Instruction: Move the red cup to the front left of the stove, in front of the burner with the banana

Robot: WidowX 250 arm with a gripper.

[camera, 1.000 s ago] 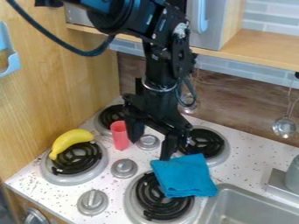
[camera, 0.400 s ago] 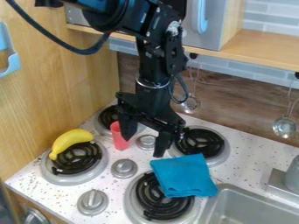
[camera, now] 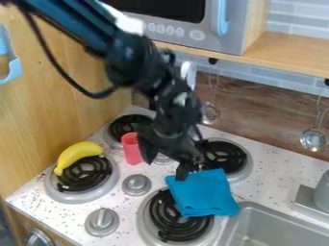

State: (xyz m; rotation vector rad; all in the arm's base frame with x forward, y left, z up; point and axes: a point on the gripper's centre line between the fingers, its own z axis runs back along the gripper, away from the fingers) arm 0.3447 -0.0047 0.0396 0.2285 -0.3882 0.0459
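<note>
The robot's gripper will next grab the red cup [camera: 132,149] by the cup's rim. Then the cup can move over beside the yellow banana.
Hanging over the middle of the stove, the gripper [camera: 166,169] is open, its fingers spread with nothing visible between them. One finger is close to the right side of a red cup [camera: 132,149]; whether they touch I cannot tell. The other finger is at the upper left corner of a folded blue cloth [camera: 202,193], which partly covers the front right burner. A yellow banana [camera: 77,154] lies at the upper left edge of the front left burner.
Black coil burners [camera: 223,156] and grey knobs [camera: 136,185] surround the gripper. A metal sink [camera: 273,226] is at lower right. Wood panelling rises at left, a microwave [camera: 193,30] sits above, and metal utensils [camera: 313,139] hang at the back wall.
The gripper first shifted left, then came back right and lower, with its right finger now at the cloth's corner. The upper arm has tilted down. Banana and cloth have stayed put.
</note>
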